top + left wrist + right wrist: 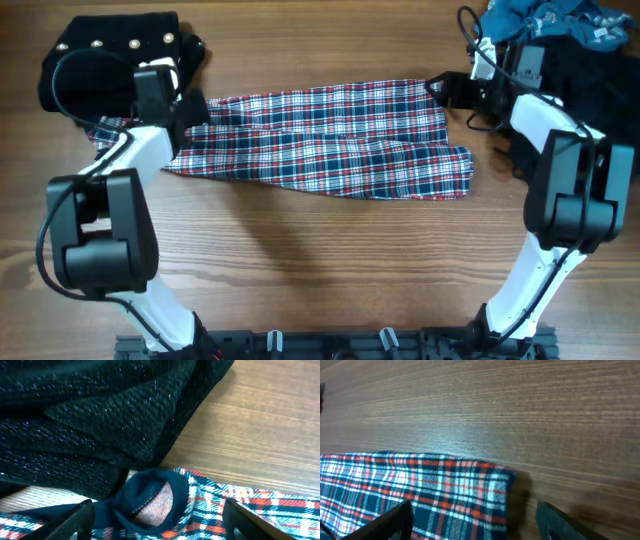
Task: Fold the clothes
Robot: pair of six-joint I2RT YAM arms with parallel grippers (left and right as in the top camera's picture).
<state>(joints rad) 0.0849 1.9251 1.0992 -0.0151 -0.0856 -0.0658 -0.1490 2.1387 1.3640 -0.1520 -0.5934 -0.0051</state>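
My right gripper's fingers are above the plaid garment's corner, their shadow apart in the right wrist view, so lowering comes first, before closing on it.
The plaid garment [320, 140] lies across the middle of the table as a long band doubled lengthwise. My left gripper [186, 106] is open over its left end, where a navy hem [150, 502] bunches up between the fingers [75, 522]. My right gripper [441, 88] is open over the far right corner of the plaid garment [430, 490], whose edge lies between its fingers [562, 520]. Neither gripper holds cloth. A black pale-studded garment [105, 55] sits at the back left and fills the top of the left wrist view as black fabric [100, 410].
A crumpled blue garment [555, 20] lies on dark clothes [585, 75] at the back right corner, close behind the right arm. Bare wooden table [320, 260] stretches in front of the plaid.
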